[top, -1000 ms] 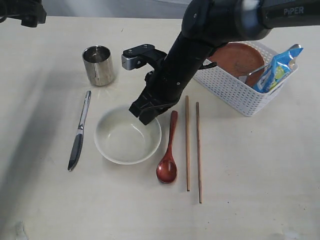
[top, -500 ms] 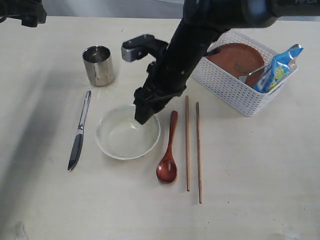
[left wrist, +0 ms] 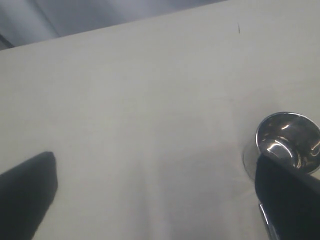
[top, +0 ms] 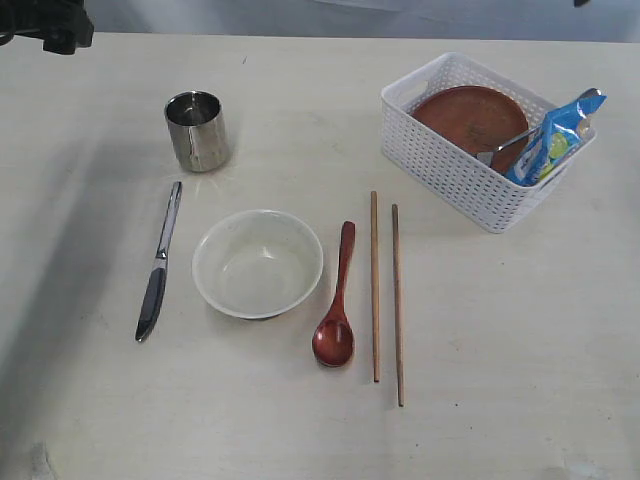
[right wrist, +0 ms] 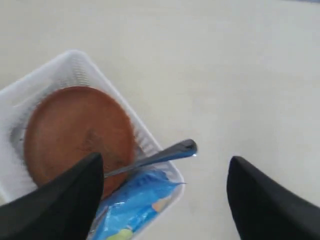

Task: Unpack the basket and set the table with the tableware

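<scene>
The fork's tines are down in the basket (top: 450, 165), so my right gripper will next grab its handle end (top: 590, 95), which is raised above the basket's rim, to unpack the fork.
On the table (top: 520, 330) lie a steel cup (top: 197, 128), a steel knife (top: 158, 262), a cream bowl (top: 258, 263), a red-brown spoon (top: 336, 295) and two chopsticks (top: 375, 285). The white basket (top: 450, 165) at the back right holds the brown plate (top: 470, 112), a fork (top: 503, 146) and a blue packet (top: 555, 135). My right gripper (right wrist: 165, 200) hangs open above the basket's corner, over the fork (right wrist: 160, 155), the packet (right wrist: 135, 205) and the plate (right wrist: 77, 130). My left gripper (left wrist: 157, 200) is open over bare table, with the cup (left wrist: 287, 137) beside one finger.
Only a dark piece of the left arm (top: 45, 25) shows at the back left corner of the exterior view. The basket rim (right wrist: 65, 62) stands near the table's right side. Bare tabletop lies in front of the place setting.
The right arm has let go of the bowl's rim, lifted away and left the exterior view; it now hangs over the basket. The bowl rests on the table. The left arm is unchanged.
</scene>
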Motion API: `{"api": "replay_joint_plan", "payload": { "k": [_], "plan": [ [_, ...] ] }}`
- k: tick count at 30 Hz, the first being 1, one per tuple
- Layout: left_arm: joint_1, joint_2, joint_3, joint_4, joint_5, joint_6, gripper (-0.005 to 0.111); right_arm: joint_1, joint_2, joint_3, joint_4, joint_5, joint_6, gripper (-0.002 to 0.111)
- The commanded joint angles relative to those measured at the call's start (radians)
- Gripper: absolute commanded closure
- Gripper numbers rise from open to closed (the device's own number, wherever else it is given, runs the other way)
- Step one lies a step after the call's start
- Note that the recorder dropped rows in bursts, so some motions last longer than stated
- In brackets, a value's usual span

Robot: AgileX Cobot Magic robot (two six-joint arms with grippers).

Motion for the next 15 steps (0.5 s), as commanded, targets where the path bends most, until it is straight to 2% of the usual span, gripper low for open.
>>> {"api": "replay_joint_plan", "payload": {
  "k": [1, 7, 13, 15],
  "plan": [
    [0.003, -0.006, 0.007, -0.008, 0.001, -0.001, 0.001, -0.081, 0.051, 0.067, -0.004, -0.05, 0.047, 0.043],
    [0.003, -0.006, 0.007, -0.008, 0.001, -0.001, 0.001, -0.156, 0.074, 0.231, 0.009, -0.319, 0.161, 0.044],
    [0.003, -0.006, 0.007, -0.008, 0.001, -0.003, 0.001, -0.192, 0.074, 0.377, 0.147, -0.591, 0.219, 0.067],
    [0.003, -0.006, 0.007, -0.008, 0.001, -0.003, 0.001, -0.192, 0.074, 0.404, 0.172, -0.649, 0.219, 0.069]
  ]
}}
